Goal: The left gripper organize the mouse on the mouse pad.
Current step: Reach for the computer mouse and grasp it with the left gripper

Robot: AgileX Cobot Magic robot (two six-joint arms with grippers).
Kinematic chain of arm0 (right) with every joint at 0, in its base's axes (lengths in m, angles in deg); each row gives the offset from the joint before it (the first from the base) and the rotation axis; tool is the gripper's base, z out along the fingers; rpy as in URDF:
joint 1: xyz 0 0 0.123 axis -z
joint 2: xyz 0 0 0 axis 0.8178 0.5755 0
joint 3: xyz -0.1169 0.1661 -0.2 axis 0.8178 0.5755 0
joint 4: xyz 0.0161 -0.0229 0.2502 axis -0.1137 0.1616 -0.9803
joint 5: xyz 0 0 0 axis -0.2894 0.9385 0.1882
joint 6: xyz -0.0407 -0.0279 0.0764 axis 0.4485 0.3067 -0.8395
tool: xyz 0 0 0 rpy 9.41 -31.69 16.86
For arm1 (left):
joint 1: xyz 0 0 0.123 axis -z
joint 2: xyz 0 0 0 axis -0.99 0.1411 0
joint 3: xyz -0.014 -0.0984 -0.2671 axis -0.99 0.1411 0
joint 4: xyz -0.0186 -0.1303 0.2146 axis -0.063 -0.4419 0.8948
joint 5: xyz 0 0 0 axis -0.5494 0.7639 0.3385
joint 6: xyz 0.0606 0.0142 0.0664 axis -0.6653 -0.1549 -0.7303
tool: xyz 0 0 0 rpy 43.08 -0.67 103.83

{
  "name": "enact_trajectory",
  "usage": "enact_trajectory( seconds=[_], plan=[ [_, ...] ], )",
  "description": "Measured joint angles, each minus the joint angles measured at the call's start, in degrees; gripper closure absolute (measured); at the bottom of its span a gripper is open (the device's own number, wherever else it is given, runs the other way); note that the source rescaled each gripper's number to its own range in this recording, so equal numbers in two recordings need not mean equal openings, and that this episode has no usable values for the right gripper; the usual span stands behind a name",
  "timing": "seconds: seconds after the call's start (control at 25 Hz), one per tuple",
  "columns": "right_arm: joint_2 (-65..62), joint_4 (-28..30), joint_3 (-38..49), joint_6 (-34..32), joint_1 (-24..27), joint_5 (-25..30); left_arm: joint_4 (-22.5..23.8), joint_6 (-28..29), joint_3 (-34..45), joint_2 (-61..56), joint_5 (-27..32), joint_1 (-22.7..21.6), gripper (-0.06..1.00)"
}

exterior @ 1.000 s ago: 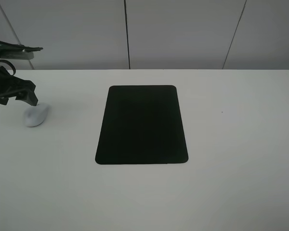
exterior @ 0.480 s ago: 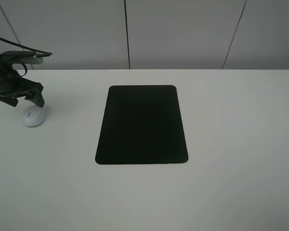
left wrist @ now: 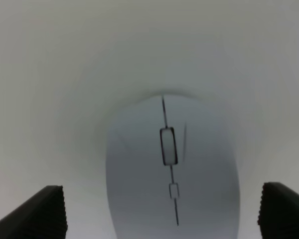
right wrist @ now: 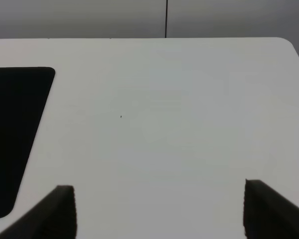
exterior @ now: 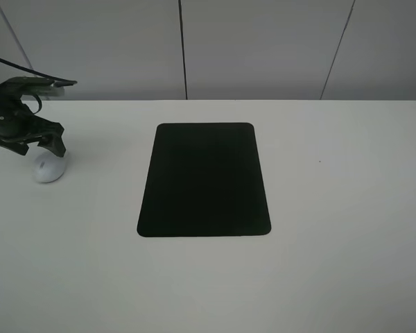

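Note:
My left gripper's fingers hover above the white mouse (exterior: pixel 48 168) (left wrist: pixel 172 169) with bare tabletop around it, so lowering comes next and it is too early to close.
The white mouse (exterior: pixel 48 168) lies on the white table at the far left, well apart from the black mouse pad (exterior: pixel 204 179) in the middle. My left gripper (exterior: pixel 40 147) hangs right over the mouse, open, a finger on each side of it. In the left wrist view the mouse (left wrist: pixel 172 169) fills the space between the two dark fingertips (left wrist: pixel 40 214), its grey scroll wheel (left wrist: pixel 168 146) facing up. My right gripper (right wrist: pixel 159 214) is open over bare table, with the pad's corner (right wrist: pixel 15 134) off to one side; the overhead view does not show this gripper.
A white tabletop (exterior: pixel 333 208) spreads around the pad, with a grey panelled wall (exterior: pixel 263 48) behind it. A black cable (exterior: pixel 14 66) trails from the left arm.
The left gripper has moved right and down from the table's left edge until it stands over the mouse. Mouse and pad have not moved.

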Motion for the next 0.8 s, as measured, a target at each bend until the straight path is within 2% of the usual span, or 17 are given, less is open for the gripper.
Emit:
enact_trajectory(
  seconds=[0.8],
  plan=[
    [0.00, 0.00, 0.00, 0.00, 0.00, 0.00, -0.36, -0.15, -0.17, 4.97, -1.00, 1.24, -0.06]
  ],
)
